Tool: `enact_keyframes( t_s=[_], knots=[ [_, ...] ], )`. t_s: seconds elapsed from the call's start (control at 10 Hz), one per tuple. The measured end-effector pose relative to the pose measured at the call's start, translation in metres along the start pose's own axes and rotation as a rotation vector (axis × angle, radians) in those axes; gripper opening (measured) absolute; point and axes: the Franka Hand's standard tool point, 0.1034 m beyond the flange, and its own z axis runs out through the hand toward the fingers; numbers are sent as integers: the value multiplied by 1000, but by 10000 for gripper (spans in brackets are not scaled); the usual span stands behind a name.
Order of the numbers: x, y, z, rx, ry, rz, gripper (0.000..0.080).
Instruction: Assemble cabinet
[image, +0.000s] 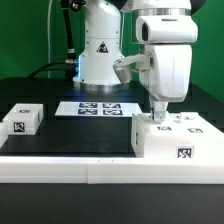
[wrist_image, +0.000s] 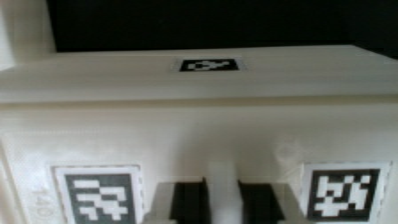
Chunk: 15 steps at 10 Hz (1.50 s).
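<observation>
The cabinet's tagged door lies level on the white cabinet in the exterior view and would rest there, so it is time now for my gripper to release it.
The cabinet (image: 181, 146) is a large white box with square marker tags, standing on the exterior view's right side of the black table. My gripper (image: 157, 117) reaches straight down onto its top near the left edge. In the wrist view the cabinet (wrist_image: 196, 110) fills the picture, with one tag on the far face and two tags beside my gripper (wrist_image: 222, 205). The dark fingers (wrist_image: 191, 205) stand close together with a thin white strip of the cabinet between them. A small white tagged block (image: 22, 120) lies far off on the exterior view's left.
The marker board (image: 98, 107) lies flat in the middle, in front of the robot's base (image: 100, 55). A long white border rail (image: 60, 168) runs along the table's front edge. A green wall stands behind.
</observation>
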Motion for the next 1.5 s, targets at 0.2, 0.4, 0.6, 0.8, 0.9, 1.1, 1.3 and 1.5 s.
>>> enact_keyframes(
  t_s=[0.2, 0.4, 0.6, 0.8, 0.9, 1.1, 1.3, 1.5],
  knots=[
    [0, -1, 0, 1, 0, 0, 293],
    [0, -1, 1, 2, 0, 0, 474],
    [0, -1, 1, 2, 0, 0, 611],
    [0, -1, 1, 2, 0, 0, 785],
    [0, -1, 1, 2, 0, 1, 785],
    [-3, -7, -12, -34, 3, 85, 797],
    [-4, -28, -22, -56, 7, 215, 797],
    [0, -48, -25, -73, 19, 338, 797]
  ],
)
